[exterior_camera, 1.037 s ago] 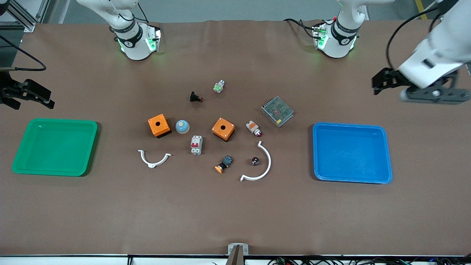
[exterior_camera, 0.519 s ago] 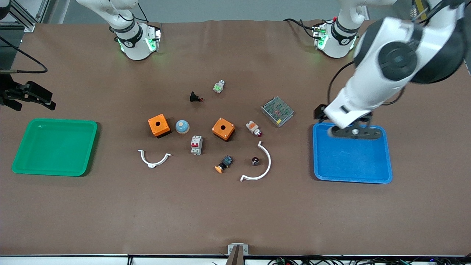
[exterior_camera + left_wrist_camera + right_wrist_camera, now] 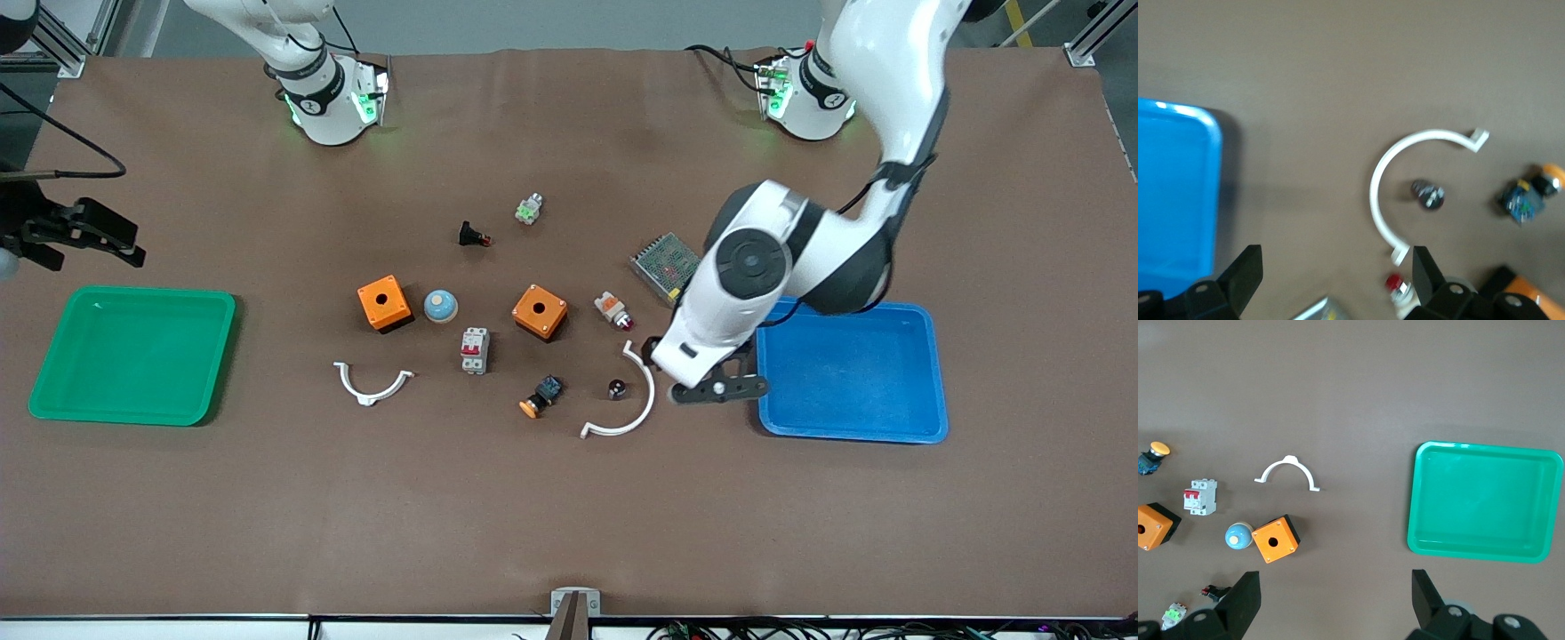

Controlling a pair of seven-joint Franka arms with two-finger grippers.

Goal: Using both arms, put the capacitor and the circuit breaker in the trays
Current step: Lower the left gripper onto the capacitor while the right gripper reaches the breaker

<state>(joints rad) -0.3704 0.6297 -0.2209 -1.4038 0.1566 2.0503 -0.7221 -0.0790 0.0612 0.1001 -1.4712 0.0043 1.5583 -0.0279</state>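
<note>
The capacitor needs to go into the blue tray. My left gripper should grab it next by the round side of its dark body [image 3: 616, 389] [image 3: 1427, 194].
The capacitor [image 3: 615, 388] [image 3: 1428, 195], a tiny dark stub with a shiny end, stands inside the curve of a white arc [image 3: 627, 404] [image 3: 1386, 179]. The circuit breaker [image 3: 475, 349] [image 3: 1200, 497], white-grey with red levers, lies between the two orange boxes, nearer the front camera. My left gripper [image 3: 701, 360] [image 3: 1336, 280] hangs open and empty over bare table between the arc and the blue tray [image 3: 889, 307] [image 3: 1178, 200]. My right gripper [image 3: 89, 258] [image 3: 1335, 603] is open and empty, held high at the right arm's end of the table by the green tray [image 3: 133, 292] [image 3: 1485, 553].
Around the breaker sit two orange boxes [image 3: 384, 302] [image 3: 540, 311], a blue dome [image 3: 440, 306], a second white arc [image 3: 372, 384] and an orange-capped push button [image 3: 540, 396]. A red-tipped lamp part [image 3: 613, 309], a mesh-covered box [image 3: 662, 262], a black part [image 3: 473, 236] and a green-white part [image 3: 529, 209] lie farther back.
The left arm swung in from its end of the table, passed over the blue tray, and now hangs beside the white arc. The right gripper has barely shifted.
</note>
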